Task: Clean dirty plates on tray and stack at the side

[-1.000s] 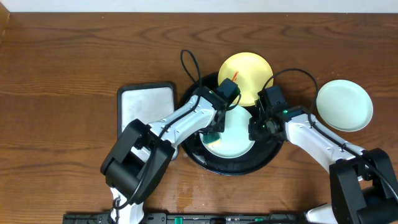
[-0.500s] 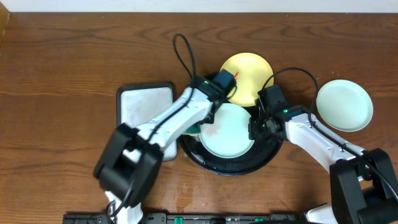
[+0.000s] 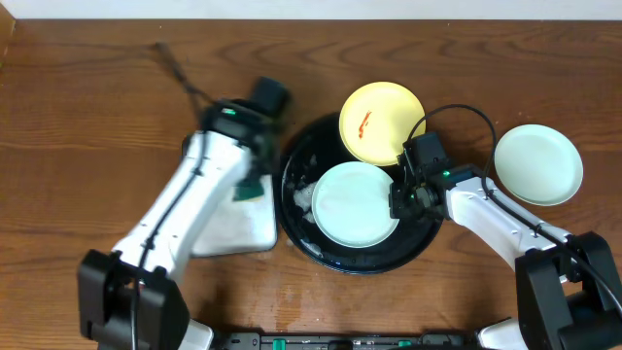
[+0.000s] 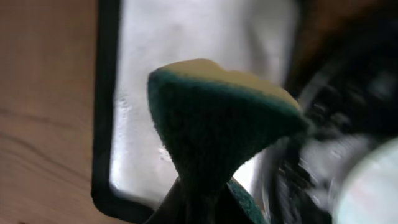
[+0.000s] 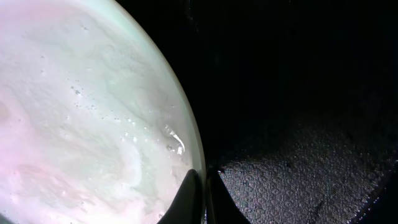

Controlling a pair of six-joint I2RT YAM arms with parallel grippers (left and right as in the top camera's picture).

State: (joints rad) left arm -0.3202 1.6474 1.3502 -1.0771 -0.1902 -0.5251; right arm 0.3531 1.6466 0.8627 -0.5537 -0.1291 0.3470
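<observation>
The sponge's corner (image 3: 259, 192) overhangs the white tray's dish-side rim (image 3: 275, 226), so my left gripper moves the sponge to the tray's middle, before releasing it.
A mint-green plate (image 3: 354, 204) lies in the large round black dish (image 3: 303, 156). My right gripper (image 3: 398, 202) is shut on its right rim; the wrist view shows the fingers (image 5: 202, 190) pinching the wet plate (image 5: 87, 118). A yellow plate (image 3: 381, 122) with a red smear leans on the dish's far edge. A second mint-green plate (image 3: 537, 163) sits on the table at the right. My left gripper (image 3: 251, 185) is shut on a green and yellow sponge (image 4: 217, 118), held over the small white tray (image 4: 186, 43).
The small black-rimmed white tray (image 3: 219, 156) lies left of the black dish. The table is dark wood. The black dish (image 5: 298, 93) fills the right wrist view's right side.
My left arm has swung left with the sponge, off the mint-green plate and out of the black dish, to above the white tray. The right gripper has stayed on the plate's rim.
</observation>
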